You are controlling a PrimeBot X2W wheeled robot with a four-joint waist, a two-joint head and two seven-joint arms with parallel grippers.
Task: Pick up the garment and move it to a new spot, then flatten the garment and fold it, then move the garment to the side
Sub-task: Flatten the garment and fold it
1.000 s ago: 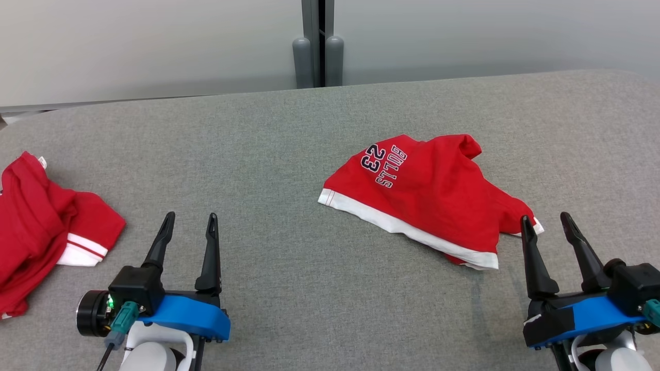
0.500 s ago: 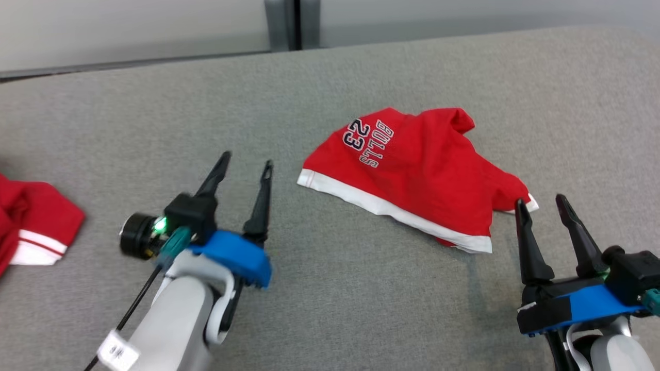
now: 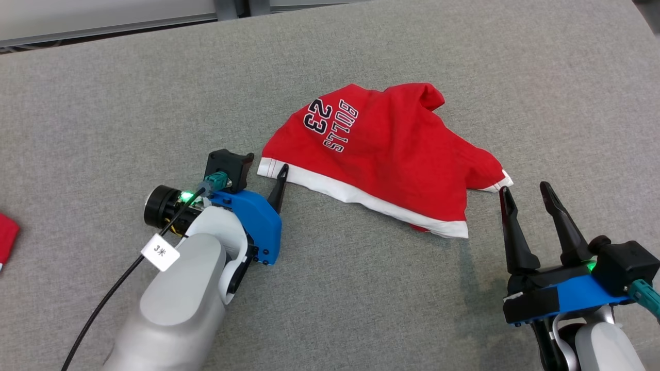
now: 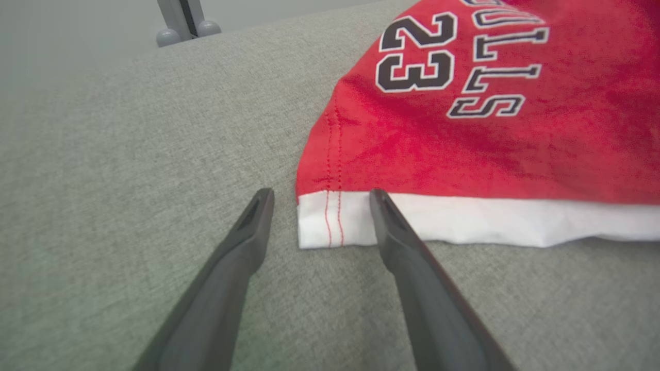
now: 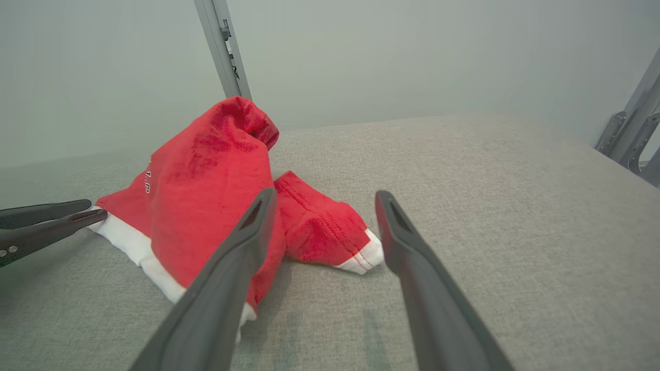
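Note:
The red cloth (image 3: 396, 148) lies loose, so I should next grab the garment by its white hem corner (image 3: 270, 168) with my left gripper to move the garment.
The garment (image 3: 381, 149) is red with a white hem and a "BULLS 23" print, and it lies crumpled in the middle of the grey table (image 3: 361, 309). My left gripper (image 3: 265, 166) is open at the garment's left hem corner. In the left wrist view the gripper (image 4: 320, 195) has that white corner of the garment (image 4: 464, 139) between its fingertips. My right gripper (image 3: 525, 188) stands open just short of the white-cuffed right end. From the right wrist, the right gripper (image 5: 325, 195) frames the garment (image 5: 206, 180), and the left gripper (image 5: 77, 216) touches its far hem.
A second red piece of clothing (image 3: 5, 237) peeks in at the table's left edge. Grey posts (image 4: 180, 20) stand behind the table against a pale wall, and more metal framing (image 5: 629, 134) stands off its right side. A tagged black cable (image 3: 103, 309) trails from my left arm.
The head camera has tilted down and shifted. My left arm has reached forward and to the right, up to the garment's left hem corner. Both grippers remain open, and the garment lies as before.

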